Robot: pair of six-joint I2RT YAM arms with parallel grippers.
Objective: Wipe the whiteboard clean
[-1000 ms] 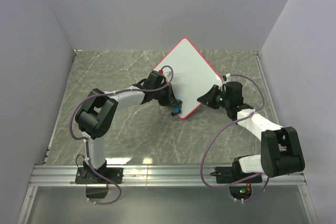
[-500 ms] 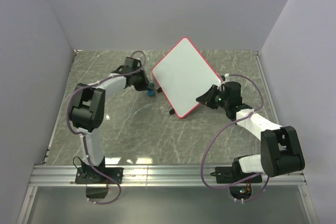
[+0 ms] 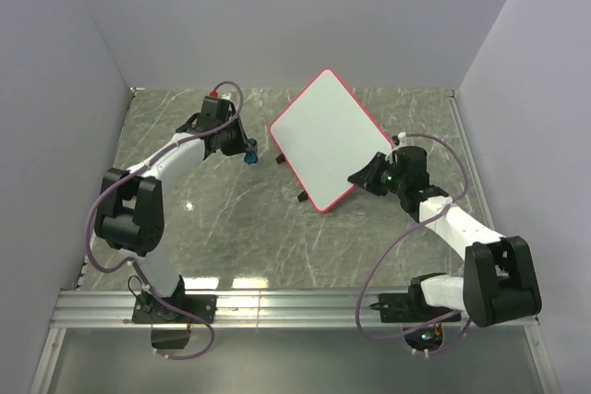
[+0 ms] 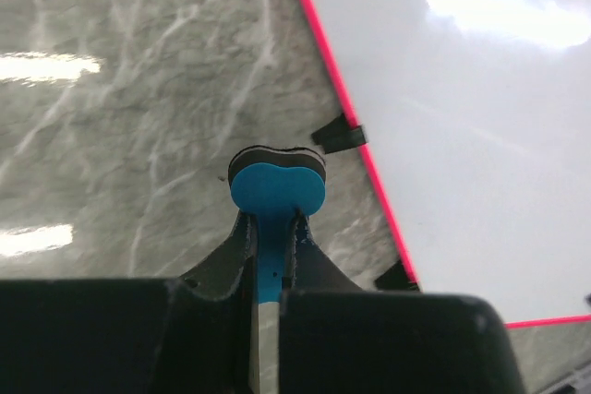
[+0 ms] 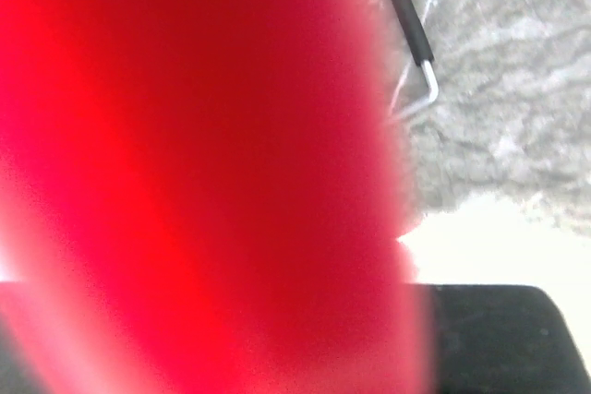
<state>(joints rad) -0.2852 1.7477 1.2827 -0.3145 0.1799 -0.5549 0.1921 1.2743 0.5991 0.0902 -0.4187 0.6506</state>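
Note:
The eraser, held by my left gripper above the table close beside the board's black foot, would drop if released now. I should move it about 6 cm back toward my base and about 5 cm to the left first, then set it down and let go.
The whiteboard, white with a thin pink-red frame, stands tilted at the table's middle back; its face shows no marks. It also fills the right of the left wrist view. My right gripper is shut on the board's near right edge and holds it up; in the right wrist view the red frame blurs across the lens and hides the jaws. My left gripper is shut on the small blue eraser, left of the board and apart from it, above the table.
The grey marbled table is walled at the back and both sides. The board's black feet and a wire stand leg stick out beneath it. A metal rail runs along the near edge.
My left gripper has carried the eraser off the board's near left edge, leftward and toward the back. The right gripper and the board have stayed nearly still.

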